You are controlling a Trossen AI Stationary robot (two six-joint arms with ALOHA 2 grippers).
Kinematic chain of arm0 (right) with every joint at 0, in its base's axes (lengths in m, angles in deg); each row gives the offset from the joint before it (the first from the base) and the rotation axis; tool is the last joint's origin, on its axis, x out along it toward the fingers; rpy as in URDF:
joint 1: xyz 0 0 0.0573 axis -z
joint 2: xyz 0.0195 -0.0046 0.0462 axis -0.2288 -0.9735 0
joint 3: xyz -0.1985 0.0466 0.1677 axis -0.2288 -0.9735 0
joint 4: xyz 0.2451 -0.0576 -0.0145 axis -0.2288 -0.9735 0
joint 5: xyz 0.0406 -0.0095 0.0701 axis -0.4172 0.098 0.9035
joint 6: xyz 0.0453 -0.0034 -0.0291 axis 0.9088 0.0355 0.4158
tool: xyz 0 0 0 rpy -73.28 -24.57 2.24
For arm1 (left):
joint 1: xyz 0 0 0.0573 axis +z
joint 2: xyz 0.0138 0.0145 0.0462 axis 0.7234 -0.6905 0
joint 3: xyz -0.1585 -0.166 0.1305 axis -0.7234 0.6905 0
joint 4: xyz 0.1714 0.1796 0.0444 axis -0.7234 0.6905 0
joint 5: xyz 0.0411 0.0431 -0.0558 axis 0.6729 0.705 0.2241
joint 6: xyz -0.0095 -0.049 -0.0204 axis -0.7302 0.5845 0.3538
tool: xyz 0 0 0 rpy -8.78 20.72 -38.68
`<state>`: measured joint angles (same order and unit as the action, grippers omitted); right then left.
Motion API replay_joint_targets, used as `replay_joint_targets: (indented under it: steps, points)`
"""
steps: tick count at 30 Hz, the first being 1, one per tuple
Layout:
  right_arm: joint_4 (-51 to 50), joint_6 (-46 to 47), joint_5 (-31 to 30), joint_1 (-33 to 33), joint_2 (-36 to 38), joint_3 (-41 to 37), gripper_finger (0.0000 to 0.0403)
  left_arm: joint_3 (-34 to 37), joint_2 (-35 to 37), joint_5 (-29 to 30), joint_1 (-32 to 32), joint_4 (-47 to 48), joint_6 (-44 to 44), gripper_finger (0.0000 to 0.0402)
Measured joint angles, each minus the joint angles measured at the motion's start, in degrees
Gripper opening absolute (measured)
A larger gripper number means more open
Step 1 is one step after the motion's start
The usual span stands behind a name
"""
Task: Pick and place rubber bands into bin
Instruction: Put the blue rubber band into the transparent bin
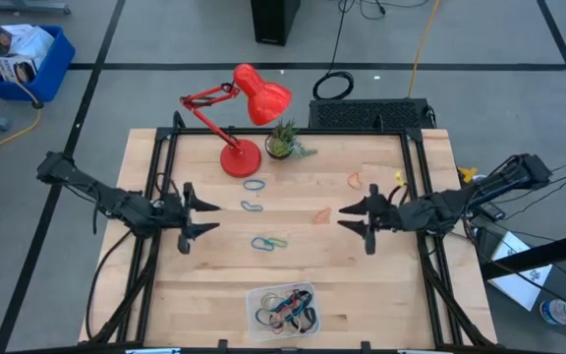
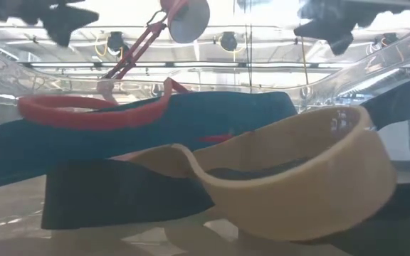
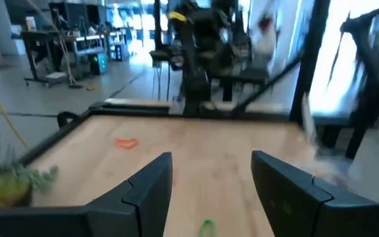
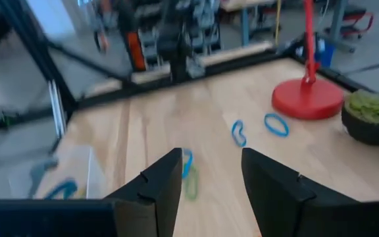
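My left gripper will next reach the blue rubber band and take it by its looped end. Then it will put the rubber band into the clear bin [image 1: 281, 306].
The clear bin [image 1: 281, 306] sits near the table's front edge and holds several rubber bands; in the low view they fill the picture, tan [image 2: 297, 171], red [image 2: 91, 112], blue and black. Loose bands lie on the table: blue ones [image 1: 254, 185] [image 1: 252, 206], a blue and green pair [image 1: 269, 242], orange ones [image 1: 321, 213] [image 1: 356, 179]. My left gripper [image 1: 206, 216] is open above the table's left middle. My right gripper [image 1: 347, 220] is open above the right middle. Both are empty and face each other.
A red desk lamp [image 1: 239, 118] and a small potted plant [image 1: 283, 143] stand at the table's far middle. A black frame [image 1: 165, 177] runs along both sides of the table. A small yellow thing [image 1: 398, 178] lies at the far right.
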<state>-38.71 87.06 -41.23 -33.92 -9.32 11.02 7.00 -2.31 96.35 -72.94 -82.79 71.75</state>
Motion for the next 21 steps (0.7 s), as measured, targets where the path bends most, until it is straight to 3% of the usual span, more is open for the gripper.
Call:
replay_joint_targets:
  steps: [4, 10, 16, 21]
  points:
    - [8.58, -0.1, 0.17, 2.23, 3.89, -5.28, 0.015, -9.56, -10.35, -0.62, 0.09, 8.51, -2.99, 0.0214]
    - [8.96, -1.67, 0.29, 3.66, 6.65, -5.7, 0.0149, -21.66, -26.99, -1.95, 2.43, 26.36, -2.34, 0.0214]
    - [8.89, -3.63, 0.58, 3.65, 6.98, -5.7, 0.015, -23.66, -40.08, -11.03, 7.51, 24.94, 0.97, 0.0214]
    - [8.61, -3.67, 5.41, 3.81, 6.99, -5.7, 0.0147, -23.66, -47.72, -15.3, 10.97, 21.07, 5.54, 0.0213]
